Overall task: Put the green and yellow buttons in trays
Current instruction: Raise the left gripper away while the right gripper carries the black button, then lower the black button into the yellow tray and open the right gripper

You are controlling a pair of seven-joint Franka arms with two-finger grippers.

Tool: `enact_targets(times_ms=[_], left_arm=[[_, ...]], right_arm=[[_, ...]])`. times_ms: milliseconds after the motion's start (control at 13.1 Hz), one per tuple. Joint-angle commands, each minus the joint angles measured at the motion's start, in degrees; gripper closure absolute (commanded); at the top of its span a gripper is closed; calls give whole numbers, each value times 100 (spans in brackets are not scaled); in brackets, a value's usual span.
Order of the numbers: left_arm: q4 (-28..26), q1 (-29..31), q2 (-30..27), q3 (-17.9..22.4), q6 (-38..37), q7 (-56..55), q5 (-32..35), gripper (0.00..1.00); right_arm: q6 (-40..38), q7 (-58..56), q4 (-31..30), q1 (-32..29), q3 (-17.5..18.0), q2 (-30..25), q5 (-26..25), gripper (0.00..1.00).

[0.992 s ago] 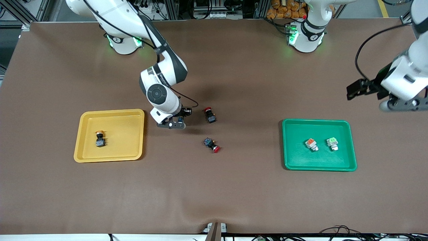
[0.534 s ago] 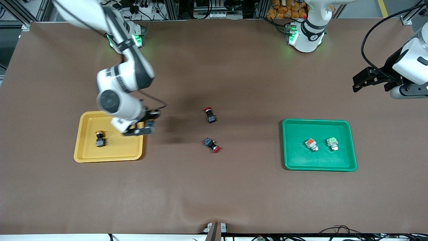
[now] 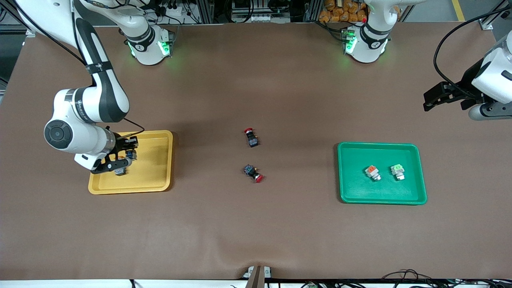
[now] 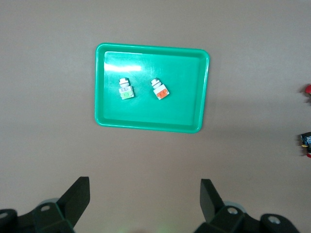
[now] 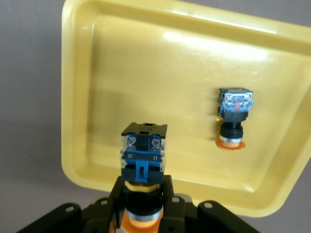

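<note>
The button hangs above the bottom of the yellow tray, so my right gripper should lower the orange-capped button into that tray before it lets go.
My right gripper [image 3: 119,161] is over the yellow tray [image 3: 154,170], shut on an orange-capped black-bodied button [image 5: 144,155]. A second orange-capped black-bodied button [image 5: 233,116] lies in the yellow tray [image 5: 146,73]; in the front view my gripper mostly hides it. The green tray [image 3: 356,188] holds the orange-capped white button [image 3: 373,172] and the light-green-capped white button [image 3: 398,171]; both also show in the left wrist view [image 4: 160,90] [image 4: 126,90]. My left gripper [image 3: 489,112] waits, open and empty, high over the table's left-arm end, off the green tray [image 4: 187,111].
Two red-capped black buttons lie on the brown mat in the middle of the table, one [image 3: 251,137] farther from the front camera than the other [image 3: 253,173].
My right gripper has carried the orange-capped black-bodied button from beside the red buttons to over the yellow tray. My left gripper drew up and away from the green tray.
</note>
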Motion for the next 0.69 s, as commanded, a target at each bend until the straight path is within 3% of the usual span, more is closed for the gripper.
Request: enact_targets(times_ms=[0, 382, 611], left_arm=[[46, -577, -16, 747, -143, 104, -25, 0], [37, -393, -16, 705, -178, 131, -25, 0], [37, -68, -16, 380, -170, 131, -25, 0]], right_arm=[[611, -81, -74, -140, 104, 323, -194, 100], [1499, -327, -65, -211, 104, 964, -194, 100], [1703, -337, -65, -211, 104, 1098, -194, 100]])
